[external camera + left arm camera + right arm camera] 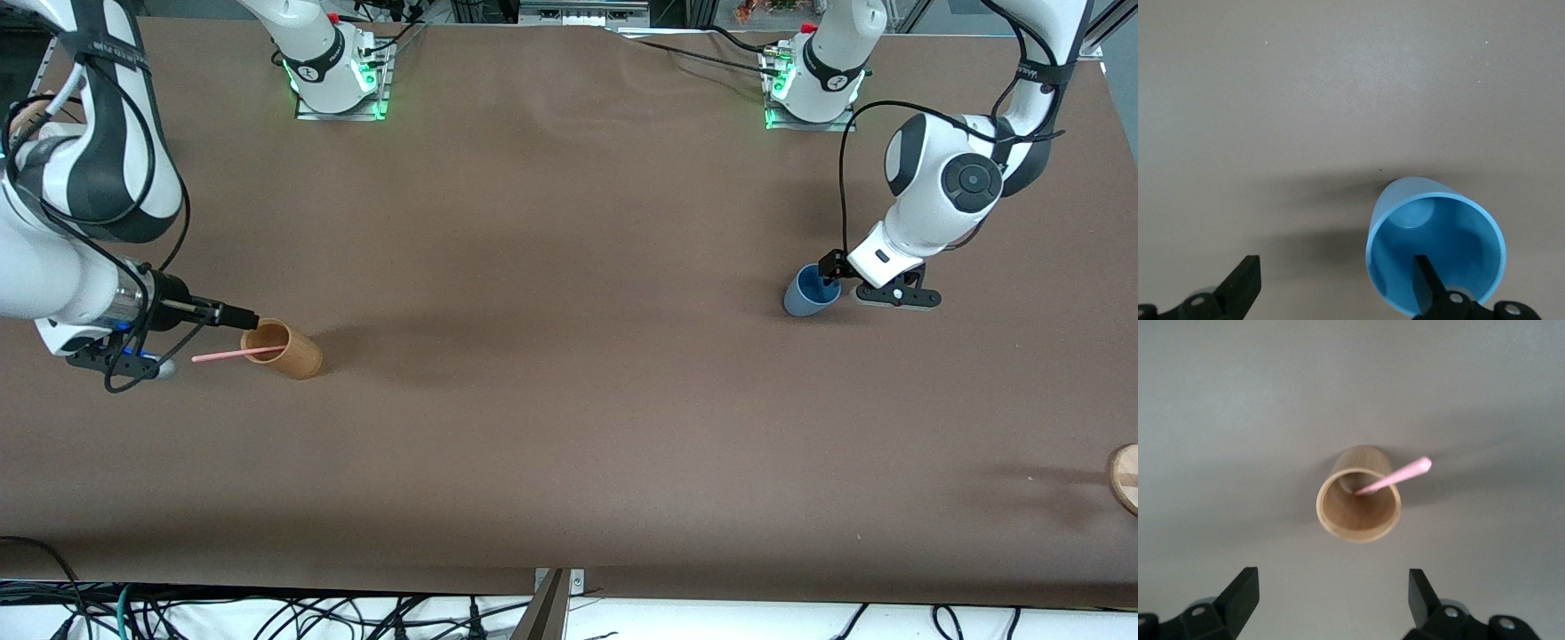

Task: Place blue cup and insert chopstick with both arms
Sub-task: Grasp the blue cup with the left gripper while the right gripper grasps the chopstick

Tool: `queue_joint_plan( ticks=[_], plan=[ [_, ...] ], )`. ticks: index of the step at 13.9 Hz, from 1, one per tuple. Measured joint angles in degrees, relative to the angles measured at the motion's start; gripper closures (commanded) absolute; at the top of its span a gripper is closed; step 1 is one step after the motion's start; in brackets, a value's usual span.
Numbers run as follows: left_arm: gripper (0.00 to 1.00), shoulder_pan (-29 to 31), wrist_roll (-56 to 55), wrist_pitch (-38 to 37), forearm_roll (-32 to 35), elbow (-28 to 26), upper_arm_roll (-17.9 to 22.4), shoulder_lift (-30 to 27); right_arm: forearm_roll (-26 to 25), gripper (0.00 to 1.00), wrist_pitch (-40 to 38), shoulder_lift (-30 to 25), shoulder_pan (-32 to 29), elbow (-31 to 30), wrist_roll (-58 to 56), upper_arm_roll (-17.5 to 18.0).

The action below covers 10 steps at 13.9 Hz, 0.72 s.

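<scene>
My left gripper next needs to pinch the blue cup (pixel 807 295) by the cup's rim to place it.
The blue cup (pixel 807 295) stands on the table toward the left arm's end. My left gripper (pixel 829 274) is open at its rim. In the left wrist view one fingertip (pixel 1426 283) shows against the cup's light blue inside (pixel 1451 230) and the other stands well outside it; the gripper (pixel 1336 263) grips nothing. The pink chopstick (pixel 233 355) rests with one end inside a tan-brown cup (pixel 286 350) and sticks out over its rim. My right gripper (pixel 242 317) is open and empty just beside that cup. The right wrist view shows the gripper (pixel 1331 577), the tan cup (pixel 1358 510) and the chopstick (pixel 1398 477).
A round wooden object (pixel 1125 478) lies at the table's edge at the left arm's end, nearer to the front camera. The arm bases (pixel 336 76) (pixel 813 84) stand along the back edge. The table is covered in brown cloth (pixel 569 400).
</scene>
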Motion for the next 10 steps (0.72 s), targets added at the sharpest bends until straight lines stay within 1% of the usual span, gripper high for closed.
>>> queue_joint_plan(
  ticks=[1, 2, 3, 4, 5, 6, 7, 8, 9, 10],
  plan=[
    [0.0, 0.0, -0.1, 0.6, 0.0, -0.3, 0.0, 0.3, 0.2, 0.02, 0.8, 1.0, -0.1, -0.2, 0.5, 0.0],
    [0.01, -0.1, -0.1, 1.4, 0.0, -0.5, 0.0, 0.7, 0.2, 0.1, 1.3, 1.9, -0.3, -0.3, 0.7, -0.1],
    [0.02, -0.1, -0.1, 2.5, 0.0, -0.8, 0.0, 1.3, 0.3, 0.13, 1.6, 2.8, -0.5, -0.3, 0.7, -0.1],
    [0.09, -0.1, -0.2, 3.9, 0.0, -1.2, 0.0, 1.9, 0.3, 0.13, 2.0, 3.5, -0.6, -0.3, 0.7, -0.1],
    [0.24, -0.1, -0.2, 5.1, 0.0, -1.7, 0.0, 2.5, 0.3, 0.13, 2.8, 4.0, -0.7, -0.3, 0.9, -0.2],
    [0.46, -0.1, -0.2, 6.1, 0.0, -2.0, 0.0, 3.0, 0.3, 0.16, 3.8, 4.3, -0.8, -0.3, 1.0, -0.2],
    [0.69, -0.1, -0.3, 6.5, 0.0, -2.2, 0.0, 3.4, 0.3, 0.21, 4.7, 4.7, -1.0, -0.3, 1.3, -0.3],
    [0.87, -0.1, -0.5, 6.6, 0.0, -2.3, 0.0, 3.7, 0.3, 0.26, 5.2, 5.2, -1.4, -0.3, 1.5, -0.4],
    [1.0, -0.1, -1.2, 6.7, 0.0, -2.3, 0.0, 3.7, 0.3, 0.29, 5.5, 5.7, -1.9, -0.4, 1.7, -0.4],
    [1.0, -0.1, -2.3, 6.7, 0.0, -2.3, 0.0, 3.7, 0.4, 0.34, 5.8, 6.0, -2.4, -0.4, 1.7, -0.5]
  ],
)
